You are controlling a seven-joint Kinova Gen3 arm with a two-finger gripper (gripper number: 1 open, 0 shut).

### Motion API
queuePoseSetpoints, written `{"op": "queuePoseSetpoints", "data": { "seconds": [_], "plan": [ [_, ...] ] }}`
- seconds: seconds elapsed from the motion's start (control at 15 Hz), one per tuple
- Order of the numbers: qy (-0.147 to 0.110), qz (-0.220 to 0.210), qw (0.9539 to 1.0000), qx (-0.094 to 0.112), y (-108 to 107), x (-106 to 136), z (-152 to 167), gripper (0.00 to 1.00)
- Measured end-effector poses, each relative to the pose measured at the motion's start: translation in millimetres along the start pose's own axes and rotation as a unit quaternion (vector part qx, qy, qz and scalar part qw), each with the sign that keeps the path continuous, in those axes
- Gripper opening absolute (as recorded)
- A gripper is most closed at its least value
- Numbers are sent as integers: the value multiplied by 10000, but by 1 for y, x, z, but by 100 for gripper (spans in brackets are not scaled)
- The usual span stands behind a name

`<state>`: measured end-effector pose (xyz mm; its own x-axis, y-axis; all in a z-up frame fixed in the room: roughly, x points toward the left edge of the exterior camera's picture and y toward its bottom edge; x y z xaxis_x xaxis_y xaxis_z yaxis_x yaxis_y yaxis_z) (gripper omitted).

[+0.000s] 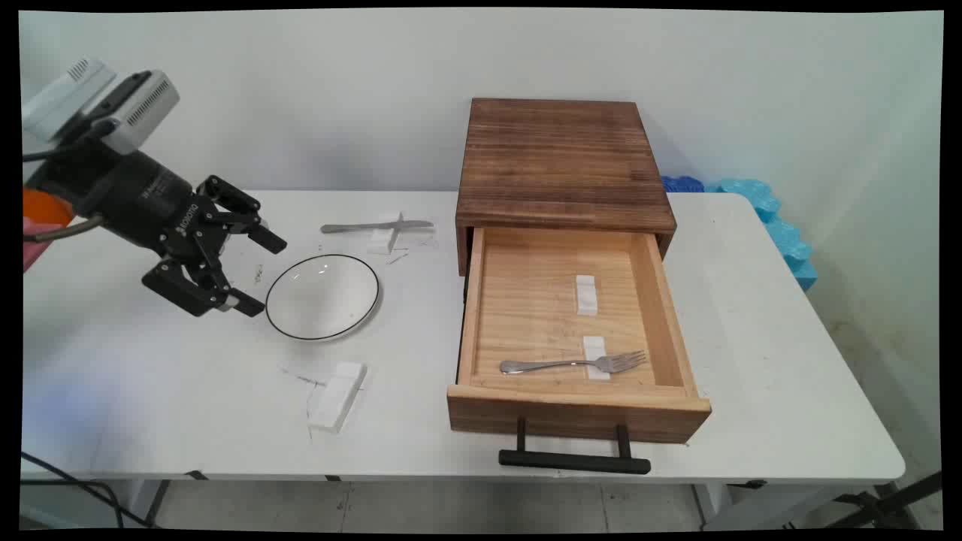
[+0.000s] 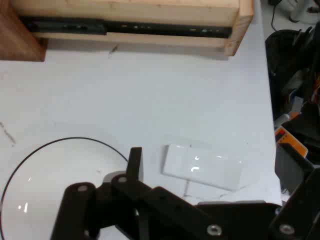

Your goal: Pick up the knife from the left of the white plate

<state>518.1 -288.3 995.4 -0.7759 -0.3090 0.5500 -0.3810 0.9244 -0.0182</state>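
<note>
My gripper grabs the metal knife by its slim handle [image 1: 349, 228] next, to lift it off the small white block [image 1: 383, 240].
My gripper [image 1: 263, 274] hovers high over the table's left part, open, with nothing between its fingers. It is nearest to a white plate with a thin black rim [image 1: 322, 296], whose left edge lies just right of the fingertips. In the hand view the plate [image 2: 45, 190] sits at the lower left, partly behind one finger [image 2: 135, 161]. A white block [image 2: 202, 167] lies beyond the gripper [image 2: 215, 190] on the table.
A knife [image 1: 376, 226] rests on a small white block behind the plate. Another white block [image 1: 336, 396] lies in front of it. A wooden cabinet [image 1: 560, 161] has its drawer [image 1: 575, 413] pulled open, holding a fork [image 1: 575, 364] and two white blocks.
</note>
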Motion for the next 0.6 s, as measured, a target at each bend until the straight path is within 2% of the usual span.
{"op": "queuePoseSetpoints", "data": {
  "seconds": [0.33, 0.6],
  "plan": [
    [-76, -88, 9999, 102, -13, 0, 6, 100],
    [-424, -148, 9986, 288, -40, 17, 10, 100]
  ]
}}
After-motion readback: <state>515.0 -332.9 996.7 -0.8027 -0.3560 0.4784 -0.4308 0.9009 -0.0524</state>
